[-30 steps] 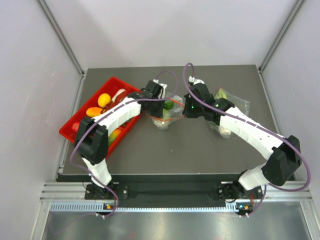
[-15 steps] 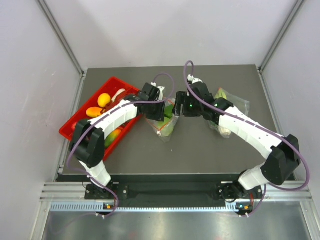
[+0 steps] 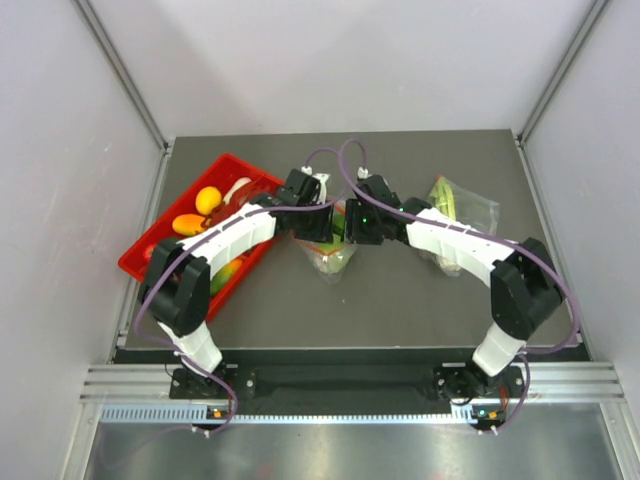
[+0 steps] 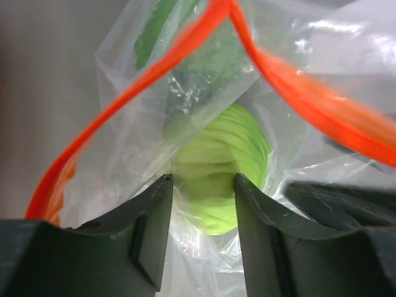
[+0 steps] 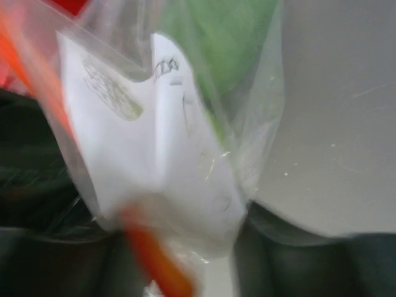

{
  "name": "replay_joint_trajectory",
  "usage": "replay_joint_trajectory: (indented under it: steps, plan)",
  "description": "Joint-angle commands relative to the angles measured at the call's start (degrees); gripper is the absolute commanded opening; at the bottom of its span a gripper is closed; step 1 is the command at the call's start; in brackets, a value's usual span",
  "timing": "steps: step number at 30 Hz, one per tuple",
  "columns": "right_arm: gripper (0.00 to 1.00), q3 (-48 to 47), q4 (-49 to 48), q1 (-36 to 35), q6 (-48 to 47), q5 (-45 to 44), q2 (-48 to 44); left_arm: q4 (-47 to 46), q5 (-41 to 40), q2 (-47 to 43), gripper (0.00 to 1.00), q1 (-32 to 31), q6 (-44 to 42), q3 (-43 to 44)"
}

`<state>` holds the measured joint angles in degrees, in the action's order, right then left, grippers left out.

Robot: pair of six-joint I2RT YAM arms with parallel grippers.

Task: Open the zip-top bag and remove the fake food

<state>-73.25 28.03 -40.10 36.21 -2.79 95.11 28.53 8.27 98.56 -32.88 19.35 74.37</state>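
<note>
My left gripper pinches the cabbage (image 4: 219, 154) on its side facing the bag's opening next, to take it out of the bag.
The zip-top bag (image 3: 335, 258) sits bunched between and just in front of both grippers at the table's middle. In the left wrist view its red-orange zip strip (image 4: 297, 93) loops wide open around a pale green cabbage (image 4: 219, 154) inside. My left gripper (image 4: 202, 179) (image 3: 318, 226) is at the mouth. Its jaws stand apart with loose film and the cabbage between them. My right gripper (image 3: 352, 222) (image 5: 176, 235) has the bag's labelled side (image 5: 142, 142) and its strip running down between its fingers. A darker green piece (image 5: 210, 43) shows through the film.
A red tray (image 3: 140, 262) with yellow (image 3: 208, 200) and orange (image 3: 188, 223) toy fruits stands at the left. A second clear bag holding a leek (image 3: 462, 205) lies at the right, behind the right arm. Enclosure walls ring the table.
The right gripper has swung left, close to the left gripper. The bag, stretched wide between them before, now sits bunched and narrower, a little nearer the front.
</note>
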Motion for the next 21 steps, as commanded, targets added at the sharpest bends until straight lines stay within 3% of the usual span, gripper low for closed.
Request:
replay_joint_trajectory:
  steps: [1,2,3,5,12,21]
  plan:
    - [0.41,1.4,-2.3,-0.9,1.2,2.1,2.7,-1.7,0.5,-2.4,0.5,-0.9,0.9,-1.2]
    - [0.34,1.6,-2.1,-0.8,1.2,2.6,3.0,-1.8,-0.7,-2.8,0.52,-1.1,1.0,-1.2]
    - [0.19,2.0,-1.9,-0.7,1.1,2.6,3.6,-1.8,-1.3,-3.8,0.53,-1.2,1.1,-1.2]
    - [0.02,2.1,-0.8,-0.7,0.6,2.6,4.5,-1.9,-3.7,-5.2,0.55,-1.4,1.1,-0.7]
    - [0.0,1.5,4.7,-0.7,-0.8,0.5,5.2,-5.9,-3.3,-9.6,0.57,-2.5,0.9,0.4]
    - [0.0,3.3,4.2,-0.8,-0.1,0.7,3.7,-6.2,3.0,-5.4,0.54,-4.4,0.5,0.9]
